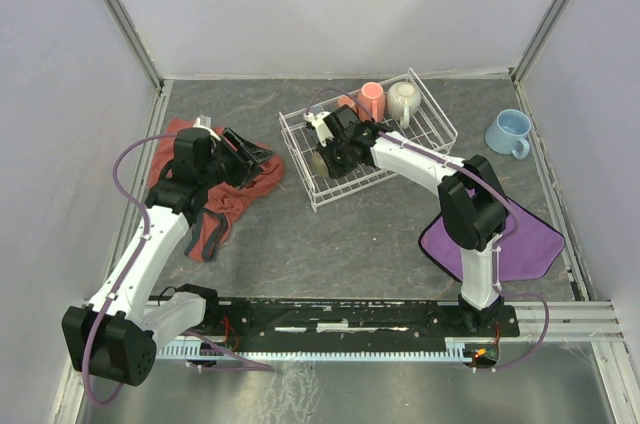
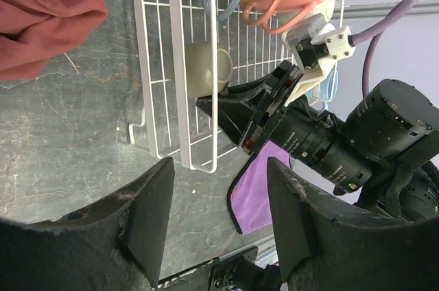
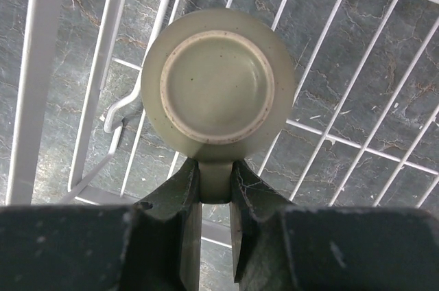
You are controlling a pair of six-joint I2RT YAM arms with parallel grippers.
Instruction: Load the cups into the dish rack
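Observation:
The rack's wire bottom is close below the small olive-green cup [image 3: 218, 85], so the cup would land upside down. My right gripper needs to let go.
The white wire dish rack [image 1: 300, 161] sits at mid-table. A salmon-orange cup [image 1: 372, 100] and a cream cup [image 1: 403, 99] stand at its far end. My right gripper [image 3: 217, 174] is shut on the handle of a small olive-green cup [image 3: 218, 85], which is held upside down over the rack's wire floor near the front left corner. The left wrist view also shows that cup [image 2: 202, 68] inside the rack. A larger light blue cup [image 1: 509, 132] stands on the table to the right of the rack. My left gripper [image 2: 219, 202] is open and empty, left of the rack.
A crumpled red cloth [image 1: 215, 194] lies under my left arm. A purple cloth [image 1: 520, 239] lies at the right, beneath the right arm's elbow. Enclosure walls ring the table, with a metal rail along the near edge.

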